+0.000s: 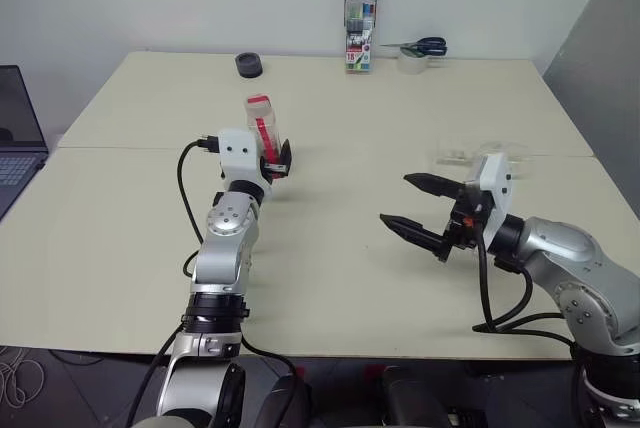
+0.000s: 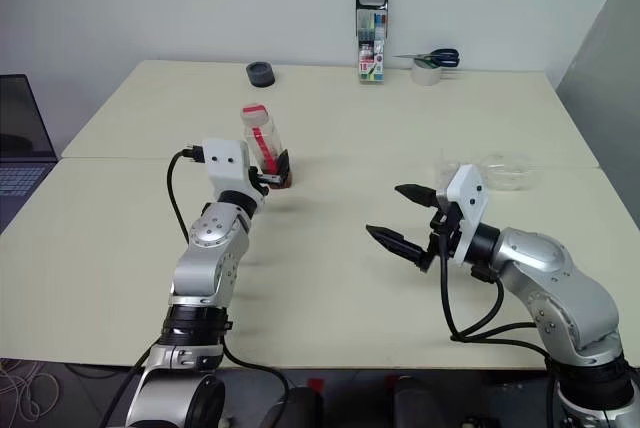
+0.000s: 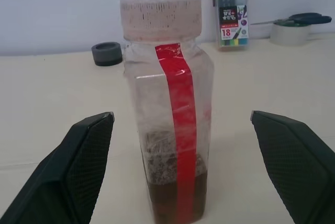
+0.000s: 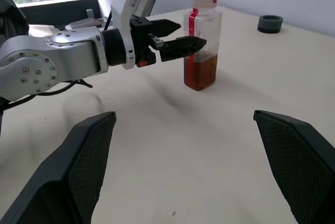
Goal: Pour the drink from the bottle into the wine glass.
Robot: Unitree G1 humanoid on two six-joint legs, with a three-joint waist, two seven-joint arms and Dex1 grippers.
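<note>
I next need to grip the bottle with my left gripper by its flat-sided body [image 3: 172,124] to pour the drink, because the bottle's cap and top are round.
The bottle [image 1: 260,120] stands upright left of the table's middle. It is clear with a red label strip and a red-topped cap. The amber drink [image 3: 165,200] fills only its bottom part. My left gripper [image 1: 279,162] is open at the bottle's near side, its fingers [image 3: 78,150] flanking the bottle [image 4: 201,46] without touching it. My right gripper [image 1: 394,198] hovers open above the table on the right, pointing left toward the bottle, with nothing between its fingers. The wine glass [image 2: 505,172] shows as a faint clear shape just behind the right wrist. I cannot tell whether it stands upright.
At the table's far edge are a marker-pen case [image 1: 361,26], scissors [image 1: 420,46] on a tape roll [image 1: 412,62], and a small black round object [image 1: 249,65]. A laptop [image 1: 15,138] sits off the left side. Bare tabletop [image 1: 340,178] lies between the two grippers.
</note>
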